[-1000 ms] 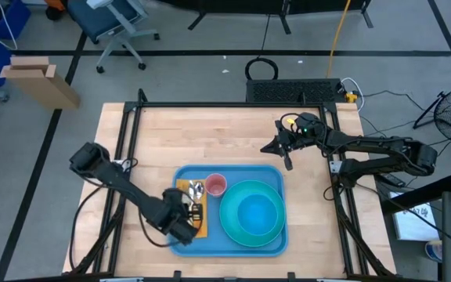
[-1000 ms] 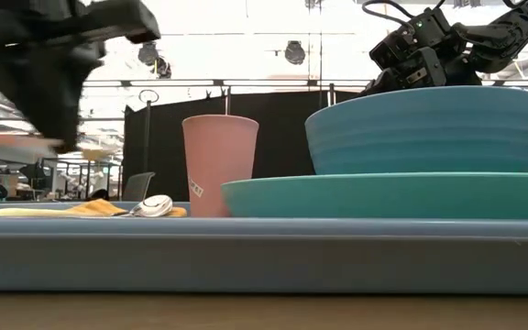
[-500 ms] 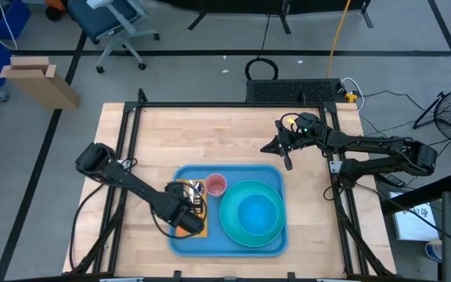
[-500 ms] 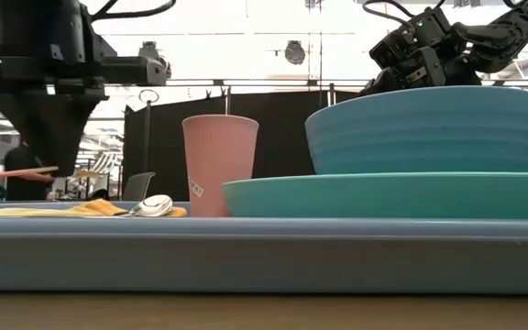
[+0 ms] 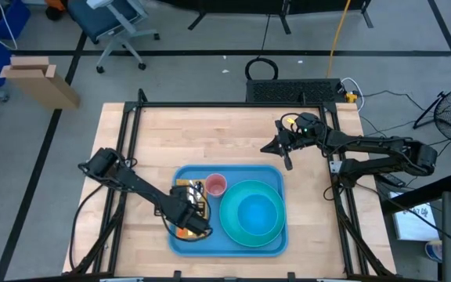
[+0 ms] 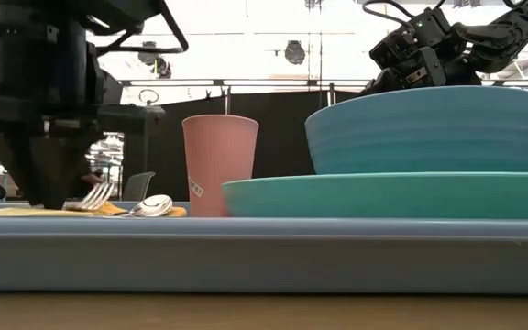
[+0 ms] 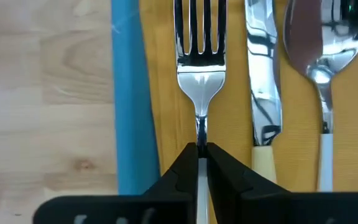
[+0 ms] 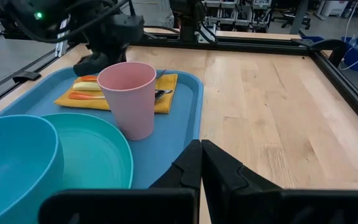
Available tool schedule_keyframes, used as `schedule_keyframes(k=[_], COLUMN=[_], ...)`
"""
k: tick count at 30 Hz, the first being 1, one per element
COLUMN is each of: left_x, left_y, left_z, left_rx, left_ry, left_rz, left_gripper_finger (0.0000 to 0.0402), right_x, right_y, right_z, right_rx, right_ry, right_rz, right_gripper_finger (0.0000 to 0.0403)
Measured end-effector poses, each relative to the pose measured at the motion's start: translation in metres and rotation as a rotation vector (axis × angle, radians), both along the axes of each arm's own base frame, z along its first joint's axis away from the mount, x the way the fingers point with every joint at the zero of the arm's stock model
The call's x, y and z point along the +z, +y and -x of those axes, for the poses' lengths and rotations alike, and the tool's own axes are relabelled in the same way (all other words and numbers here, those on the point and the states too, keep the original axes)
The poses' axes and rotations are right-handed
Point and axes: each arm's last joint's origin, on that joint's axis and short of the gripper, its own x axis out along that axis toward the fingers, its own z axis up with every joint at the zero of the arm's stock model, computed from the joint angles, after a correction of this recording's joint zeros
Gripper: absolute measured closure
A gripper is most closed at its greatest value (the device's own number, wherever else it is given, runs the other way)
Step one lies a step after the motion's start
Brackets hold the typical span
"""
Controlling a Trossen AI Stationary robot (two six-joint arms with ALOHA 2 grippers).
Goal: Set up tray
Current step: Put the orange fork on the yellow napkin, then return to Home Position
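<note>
The fork is low over the yellow napkin [image 7: 160, 93] beside the knife [image 7: 263, 81] in the left wrist view, so it is now time for my left gripper to release the fork.
A blue tray [image 5: 227, 249] lies at the table's near middle. It carries a teal plate [image 6: 383, 194] with a blue bowl [image 5: 253, 213] on it, a pink cup [image 5: 215, 185] and a yellow napkin [image 7: 160, 93]. On the napkin lie a knife [image 7: 263, 81] and a spoon [image 7: 319, 50]. My left gripper [image 5: 186, 221] stands low over the napkin's left part, shut on a fork [image 7: 201, 62]. My right gripper [image 5: 268, 147] hangs shut above the bare table beyond the tray, with nothing in it. My left gripper pinches the fork's thin neck [image 7: 201, 138], just behind the tines, between its two fingers. The fingers come steeply from above. The fork points with its tines [image 6: 99, 194] toward the far edge, close over the napkin; whether they touch it I cannot tell.
Bare wooden tabletop [image 5: 210, 133] lies beyond and to the left of the tray. A black frame rail [image 5: 128, 141] runs along each side of the table. The cup stands just right of the napkin's far end.
My left gripper has come down onto the napkin's left part and shifted slightly toward the table's right, tipping more steeply downward. The fork it holds has sunk with it from well above the tray to just over the napkin, beside the knife.
</note>
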Motion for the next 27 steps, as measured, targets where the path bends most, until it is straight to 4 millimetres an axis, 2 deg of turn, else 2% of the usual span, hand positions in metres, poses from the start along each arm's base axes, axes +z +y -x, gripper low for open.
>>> schedule_keyframes(k=[4,6,16,19,22,25,27], left_x=[-0.002,-0.001,0.007,0.024,0.05,0.077,0.09], left_y=[-0.001,0.0,0.002,0.005,0.003,-0.002,-0.007], left_z=[-0.001,-0.001,0.002,0.005,0.011,0.021,0.024], left_rx=[-0.013,-0.015,-0.063,-0.156,-0.32,-0.517,-0.681], left_ry=[-0.007,-0.007,0.011,-0.017,-0.076,-0.164,-0.215], left_rz=[-0.003,-0.004,0.015,-0.016,-0.139,-0.326,-0.462], left_gripper_finger=[0.0383,0.0371,0.0248,0.0226,0.0217,0.0228,0.025], right_x=[0.0,0.0,0.0,0.0,0.0,0.0,-0.001], right_y=[0.0,0.0,0.0,0.0,0.0,0.0,0.0], right_z=[0.0,0.0,0.0,0.0,0.0,0.0,0.0], right_rx=[-0.001,-0.001,-0.008,-0.007,-0.005,-0.004,0.0], right_ry=[0.002,0.002,0.005,0.006,0.005,0.007,0.012], right_rz=[-0.005,-0.005,-0.025,-0.025,-0.025,-0.028,-0.031], right_gripper_finger=[0.0403,0.0403,0.0403,0.0403,0.0403,0.0403,0.0403])
